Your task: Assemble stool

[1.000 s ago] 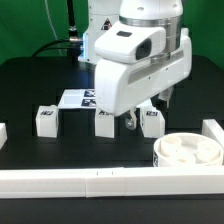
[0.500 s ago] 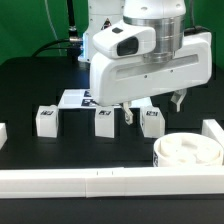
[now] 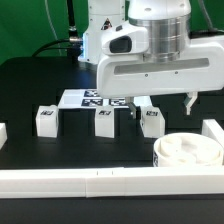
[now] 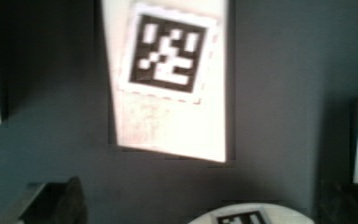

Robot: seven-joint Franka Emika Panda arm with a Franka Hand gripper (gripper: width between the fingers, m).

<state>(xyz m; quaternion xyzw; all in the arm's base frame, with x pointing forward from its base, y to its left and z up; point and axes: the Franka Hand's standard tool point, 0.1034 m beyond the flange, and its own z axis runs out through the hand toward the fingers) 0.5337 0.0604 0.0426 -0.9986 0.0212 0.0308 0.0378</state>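
Observation:
My gripper should move toward the leg's near end first and then close on it, because its fingers stop short of the tagged leg's near end (image 4: 179,152).
Three short white legs stand in a row on the black table: the left leg (image 3: 45,120), the middle leg (image 3: 104,121) and the right leg (image 3: 152,121), each with a tag. The round white seat (image 3: 188,150) lies at the exterior view's front right. My gripper (image 3: 160,105) hangs open above the right leg and the seat's far side, holding nothing. In the wrist view a tagged leg (image 4: 167,80) fills the middle, a rounded white tagged part (image 4: 247,214) shows at the edge, and two dark fingers are in the lower corners.
The marker board (image 3: 85,98) lies flat behind the legs. A long white rail (image 3: 100,181) runs along the front, with shorter rail pieces at the exterior view's right (image 3: 212,130) and left (image 3: 3,132). The arm's body hides the table behind the right leg.
The hand has turned about its upright axis so its broad face now shows, and it has shifted toward the exterior view's right. The jaws stayed open. The legs and seat did not move.

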